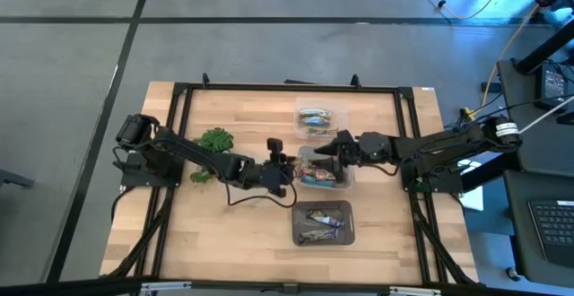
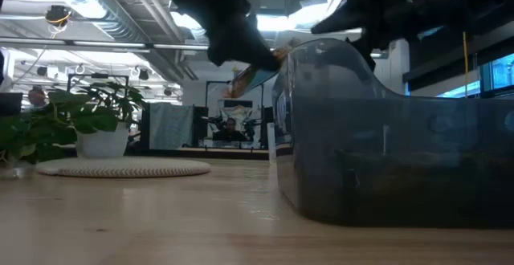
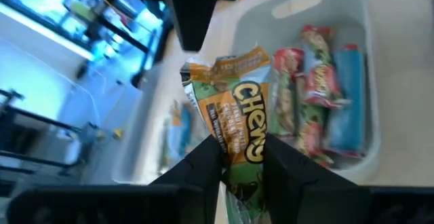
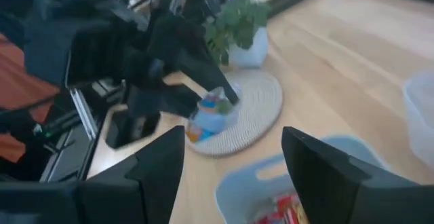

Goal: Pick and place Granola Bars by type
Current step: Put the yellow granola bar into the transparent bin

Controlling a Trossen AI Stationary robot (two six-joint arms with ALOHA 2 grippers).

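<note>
My right fingers, well short of the lifted bar (image 4: 213,115) above the middle bin, would miss; they should move about 6 cm outward, toward the bar, before closing.
My left gripper (image 3: 241,153) is shut on a green-tan Chewy bar (image 3: 237,95) at the left rim of the middle clear bin (image 1: 351,176). The same bar (image 4: 211,115) shows lifted in the right wrist view. Red-pink and blue bars (image 3: 319,88) lie on this bin's floor. My right gripper (image 4: 234,156) is open and holds nothing; it hovers over the bin's far side (image 1: 325,150). The far bin (image 1: 321,117) holds bluish bars, and the near bin (image 1: 323,224) holds dark-silver ones. My left gripper pinches the green-tan bar by one end (image 3: 244,141) between its two fingers. The fingers come slanting down from the table's left. The rest of the bar sticks out past the fingertips, lifted clear above the bin's rim.
A leafy plant (image 1: 215,141) in a white pot (image 2: 103,140) stands on a round woven mat (image 2: 124,167) toward the table's left. The near bin's wall (image 2: 385,136) fills the right of the low view. A black frame (image 1: 179,108) borders the tabletop.
</note>
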